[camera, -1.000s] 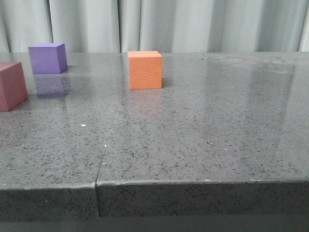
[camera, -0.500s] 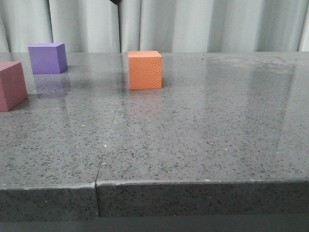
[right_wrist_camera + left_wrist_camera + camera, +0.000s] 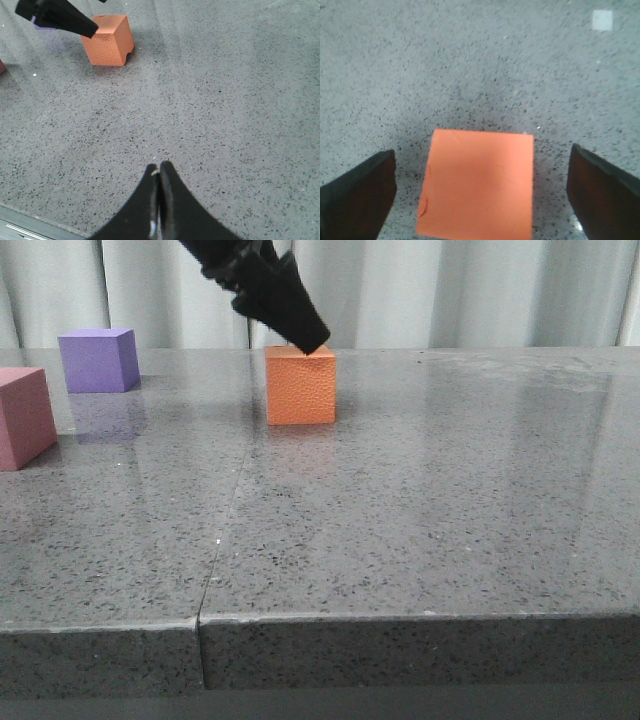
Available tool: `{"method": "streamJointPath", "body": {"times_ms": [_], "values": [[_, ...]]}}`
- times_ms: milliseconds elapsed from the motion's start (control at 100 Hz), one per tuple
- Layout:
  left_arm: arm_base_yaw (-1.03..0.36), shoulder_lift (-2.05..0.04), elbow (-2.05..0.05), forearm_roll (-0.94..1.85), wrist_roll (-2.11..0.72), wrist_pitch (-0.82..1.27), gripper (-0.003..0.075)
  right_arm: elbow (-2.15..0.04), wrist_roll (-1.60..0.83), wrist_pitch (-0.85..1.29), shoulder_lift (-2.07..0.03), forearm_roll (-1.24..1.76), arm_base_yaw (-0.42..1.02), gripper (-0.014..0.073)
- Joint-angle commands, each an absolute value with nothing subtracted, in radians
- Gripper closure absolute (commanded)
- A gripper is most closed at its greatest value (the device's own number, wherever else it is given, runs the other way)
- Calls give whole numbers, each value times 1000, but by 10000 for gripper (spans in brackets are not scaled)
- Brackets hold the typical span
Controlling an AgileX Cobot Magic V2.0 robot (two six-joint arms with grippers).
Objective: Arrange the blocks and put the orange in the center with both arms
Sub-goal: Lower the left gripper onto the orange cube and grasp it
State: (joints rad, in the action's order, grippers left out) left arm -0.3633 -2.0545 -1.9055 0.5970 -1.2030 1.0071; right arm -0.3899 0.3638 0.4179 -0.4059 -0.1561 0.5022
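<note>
The left gripper's fingers end at the top edge of the orange cube, above the cube's sides, so the left gripper should first go lower and then close on the cube.
The orange cube (image 3: 300, 387) stands on the grey stone table, mid-back. My left gripper (image 3: 300, 335) hangs from above, its dark tip at the cube's top edge. In the left wrist view the gripper (image 3: 481, 165) is open, with a finger on each side of the orange cube (image 3: 477, 182) and gaps on both sides. The purple cube (image 3: 97, 360) stands at the back left. The pink-red cube (image 3: 22, 417) sits at the left edge, partly cut off. My right gripper (image 3: 159, 167) is shut and empty, low over bare table near the front edge, with the orange cube (image 3: 106, 41) far ahead.
A seam (image 3: 215, 570) runs through the table top toward its front edge (image 3: 400, 618). A pale curtain (image 3: 450, 290) hangs behind the table. The left gripper's finger (image 3: 65, 20) shows in the right wrist view beside the orange cube.
My left gripper has come down into the front view from the top and now reaches the orange cube's top. The cubes have not moved.
</note>
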Motion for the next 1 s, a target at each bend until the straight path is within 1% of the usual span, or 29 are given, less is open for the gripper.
{"method": "streamJointPath", "body": {"times_ms": [0, 330, 380, 430, 470, 620, 650, 670, 710, 840, 990], "values": [[-372, -2014, -1938, 633, -1203, 965, 64, -414, 354, 347, -410, -175, 499, 662], [-375, -2051, -1938, 591, -1203, 998, 64, -414, 354, 347, -410, -175, 499, 662], [-375, -2051, -1938, 583, -1203, 1002, 73, -414, 354, 347, -410, -175, 499, 662], [-375, -2051, -1938, 577, -1203, 1007, 99, -414, 354, 347, -410, -175, 499, 662], [-375, -2051, -1938, 575, -1203, 1006, 135, -414, 354, 347, -410, -175, 499, 662], [-375, -2051, -1938, 575, -1203, 1006, 334, -414, 354, 347, -410, -175, 499, 662], [-375, -2051, -1938, 575, -1203, 1006, 370, -414, 354, 347, -410, -175, 499, 662], [-375, -2051, -1938, 575, -1203, 1006, 380, -414, 354, 347, -410, -175, 499, 662], [-375, -2051, -1940, 575, -1203, 1004, 391, -414, 354, 347, -410, -175, 499, 662], [-375, -2046, -1957, 573, -1156, 1003, 383, -414, 354, 347, -410, -175, 499, 662], [-375, -2014, -2015, 463, -810, 1007, 383, -414, 354, 347, -410, -175, 499, 662]]}}
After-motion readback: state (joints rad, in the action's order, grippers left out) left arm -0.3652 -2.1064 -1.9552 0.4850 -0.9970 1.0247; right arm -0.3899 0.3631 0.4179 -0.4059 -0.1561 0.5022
